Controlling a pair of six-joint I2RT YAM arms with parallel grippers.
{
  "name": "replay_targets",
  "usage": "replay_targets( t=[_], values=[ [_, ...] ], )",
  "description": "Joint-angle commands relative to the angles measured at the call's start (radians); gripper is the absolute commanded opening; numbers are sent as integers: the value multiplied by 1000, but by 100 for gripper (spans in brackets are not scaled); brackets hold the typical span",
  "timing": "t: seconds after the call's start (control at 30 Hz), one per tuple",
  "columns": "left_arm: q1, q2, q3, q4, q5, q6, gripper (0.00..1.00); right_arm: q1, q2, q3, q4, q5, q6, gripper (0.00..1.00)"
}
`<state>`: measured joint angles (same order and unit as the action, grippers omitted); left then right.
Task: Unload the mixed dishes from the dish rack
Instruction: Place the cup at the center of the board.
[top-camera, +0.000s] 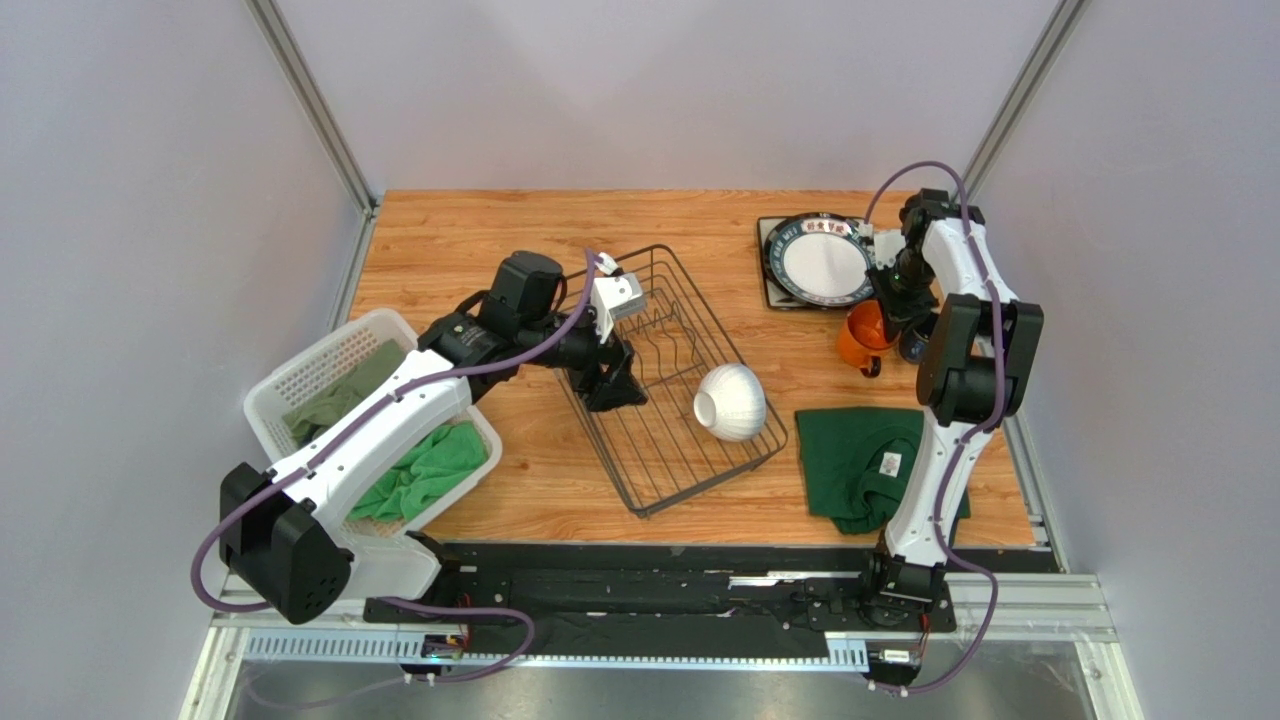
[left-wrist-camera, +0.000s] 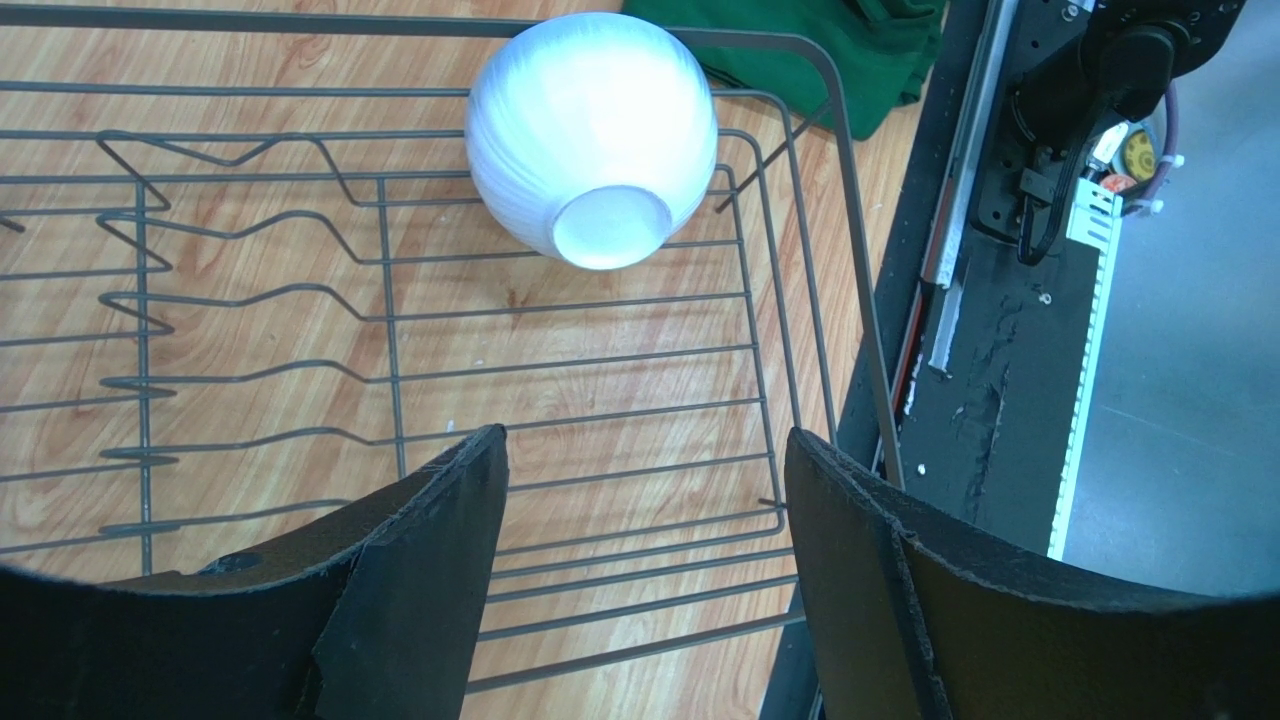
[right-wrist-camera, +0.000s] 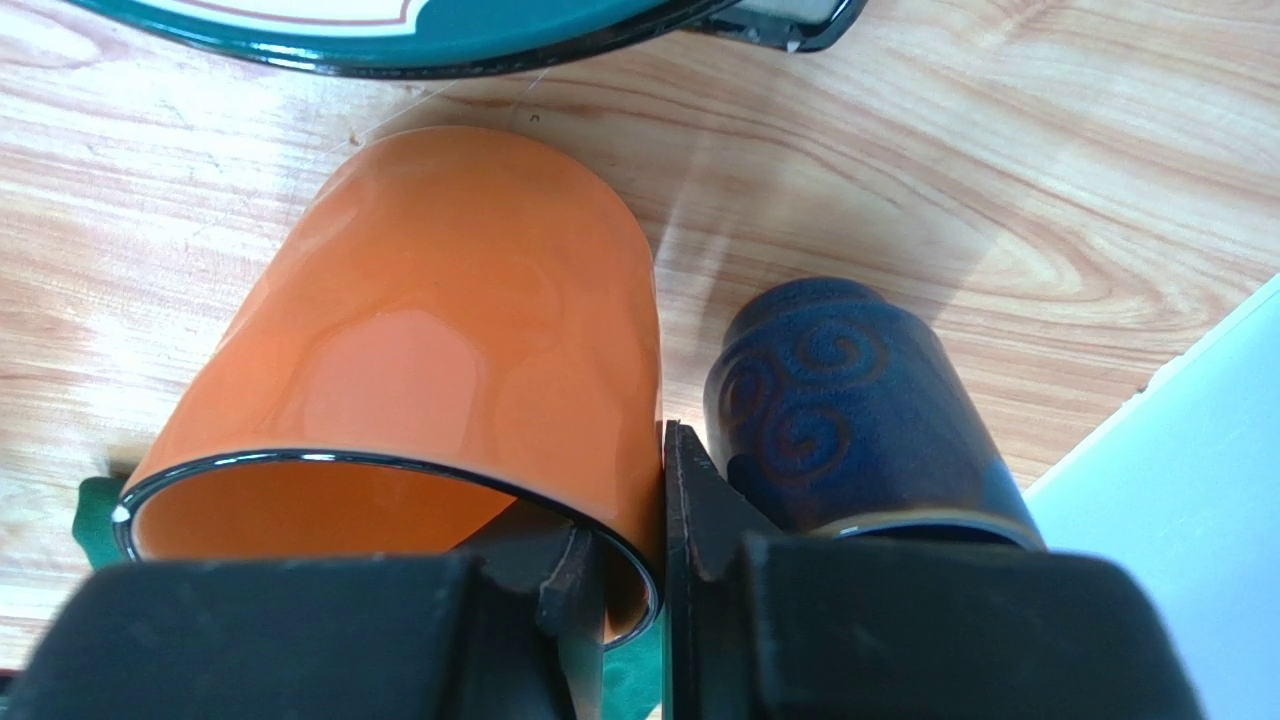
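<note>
My right gripper opens now, since the orange mug (right-wrist-camera: 436, 345) has its base over flat wood and the mug would land.
The black wire dish rack (top-camera: 676, 375) sits mid-table with a white ribbed bowl (top-camera: 730, 402) lying on its side at its near end. My left gripper (top-camera: 616, 383) hovers over the rack, open and empty; in the left wrist view the bowl (left-wrist-camera: 589, 135) lies ahead of the left gripper (left-wrist-camera: 646, 465) on the dish rack (left-wrist-camera: 451, 315). At the back right my right gripper (right-wrist-camera: 631, 555) is shut on the wall of the orange mug (right-wrist-camera: 436, 345), one finger inside and one outside. The dark blue mug (right-wrist-camera: 849, 405) stands right beside it. A round white plate with a dark green rim (top-camera: 819, 260) lies behind them.
A white slotted basket (top-camera: 308, 375) with green cloths stands at the left beside my left arm. A dark green cloth (top-camera: 864, 458) lies on the table near the right arm's base. The black rail (left-wrist-camera: 992, 375) runs along the table's near edge.
</note>
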<state>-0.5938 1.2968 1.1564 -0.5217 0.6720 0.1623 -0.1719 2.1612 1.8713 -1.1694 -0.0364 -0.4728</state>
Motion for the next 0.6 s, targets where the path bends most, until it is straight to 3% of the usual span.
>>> replay_targets(
  t=[0.0, 0.33, 0.57],
  values=[
    [3, 4, -6, 26, 26, 6, 76, -5, 6, 71, -12, -22, -17, 0],
    [3, 6, -7, 22, 31, 8, 76, -5, 34, 101, -24, -22, -12, 2],
    [3, 12, -6, 20, 35, 5, 76, -5, 28, 103, -29, -14, -13, 20]
  ],
)
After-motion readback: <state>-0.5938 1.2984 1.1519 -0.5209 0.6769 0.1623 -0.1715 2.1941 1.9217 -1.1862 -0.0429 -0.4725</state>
